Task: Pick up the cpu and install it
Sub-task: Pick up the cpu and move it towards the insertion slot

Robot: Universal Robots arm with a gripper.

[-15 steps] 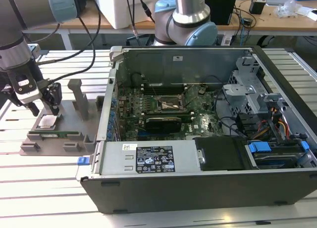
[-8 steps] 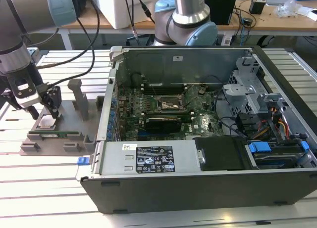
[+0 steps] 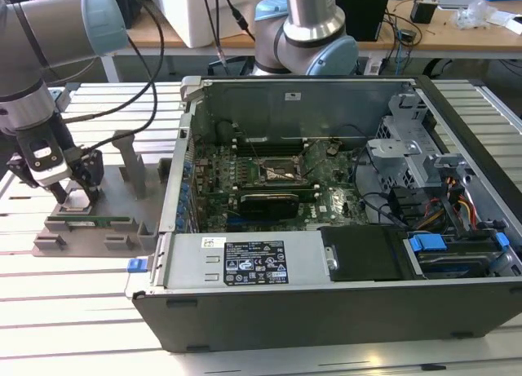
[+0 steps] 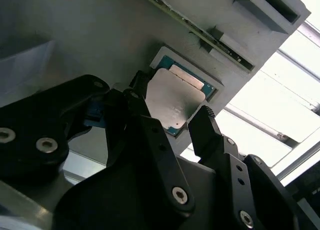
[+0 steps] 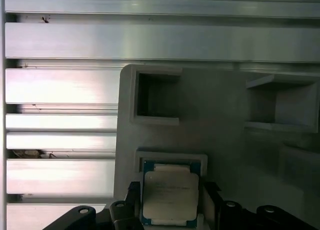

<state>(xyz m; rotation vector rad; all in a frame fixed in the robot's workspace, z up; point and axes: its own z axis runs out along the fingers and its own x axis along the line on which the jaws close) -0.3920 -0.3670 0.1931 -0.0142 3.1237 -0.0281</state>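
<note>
I will next grab the cpu [image 4: 176,96] by its two opposite side edges to install it: my fingers fit there, as the holder's raised rim has gaps at those two sides of the cpu.
The cpu [image 4: 176,96], a flat square chip with a silvery-grey top, lies in a shallow square recess of the grey holder block [image 3: 122,237] at the exterior view's left. My gripper [image 3: 72,193] hangs low over that recess, open. In both wrist views its two black fingers stand on opposite sides of the cpu [image 5: 170,194], close to its edges, and the chip still rests flat in the recess. The motherboard socket [image 3: 277,174] sits in the middle of the open computer case [image 3: 326,303], well off to the exterior view's right of my gripper.
The holder block has upright posts [image 3: 134,160] beside my gripper and a green memory stick [image 3: 98,222] lying in a slot at its front. The case's raised metal wall [image 3: 175,188] stands between the block and the motherboard. Cables and drive bays [image 3: 440,213] crowd the case's right side.
</note>
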